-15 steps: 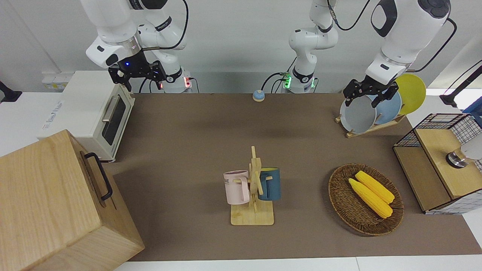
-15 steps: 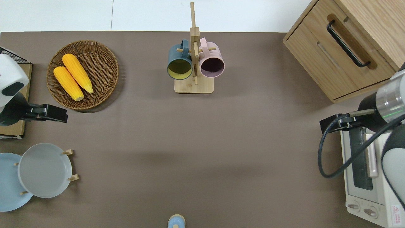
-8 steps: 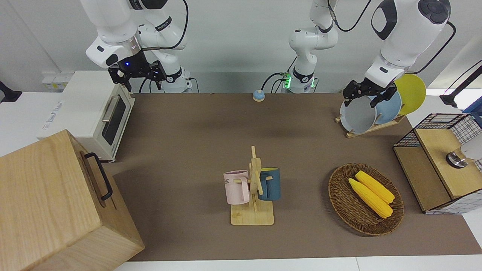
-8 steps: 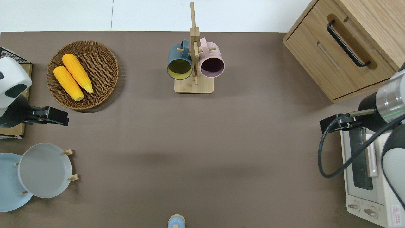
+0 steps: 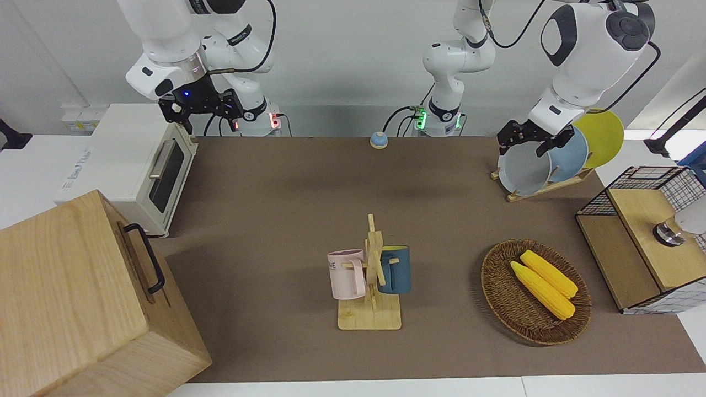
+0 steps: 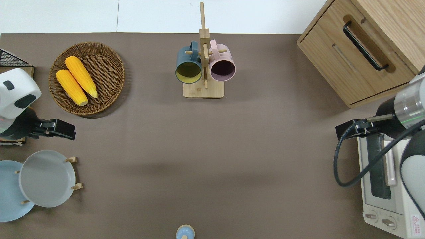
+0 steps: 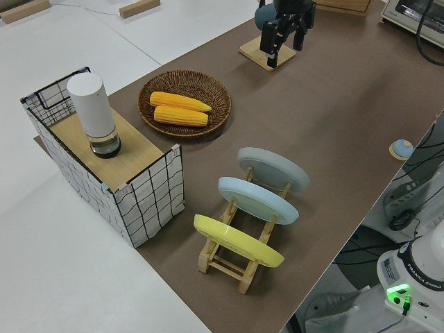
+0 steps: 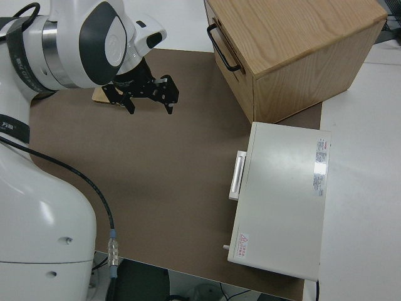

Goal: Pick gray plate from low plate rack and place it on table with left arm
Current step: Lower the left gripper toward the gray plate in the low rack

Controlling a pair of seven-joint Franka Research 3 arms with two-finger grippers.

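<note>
The gray plate's lower edge sits down between the wooden rack bars. The left gripper should next grab the plate by its top rim (image 5: 526, 146) to pick it up.
The gray plate (image 5: 524, 168) leans in the slot of the low plate rack (image 5: 543, 187) farthest from the left arm's end of the brown table (image 5: 276, 220). The plate also shows in the overhead view (image 6: 46, 179) and the left side view (image 7: 272, 168). My left gripper (image 6: 63, 129) is open and empty in the air, over the table between the corn basket and the gray plate. It also shows in the front view (image 5: 527, 140) just above the plate's top rim, touching nothing. My right gripper (image 5: 201, 110) is parked, open and empty.
A light blue plate (image 5: 568, 157) and a yellow plate (image 5: 601, 138) stand in the same rack. A wicker basket (image 6: 109, 83) holds two corn cobs. A mug stand (image 6: 203, 66), a wire crate (image 5: 656, 231), a toaster oven (image 5: 132, 165), a wooden cabinet (image 5: 83, 298) and a small blue bell (image 5: 378, 140) stand around.
My left gripper has shifted a little toward the plate rack and toward the right arm's end of the table. The plates and the right arm have not moved.
</note>
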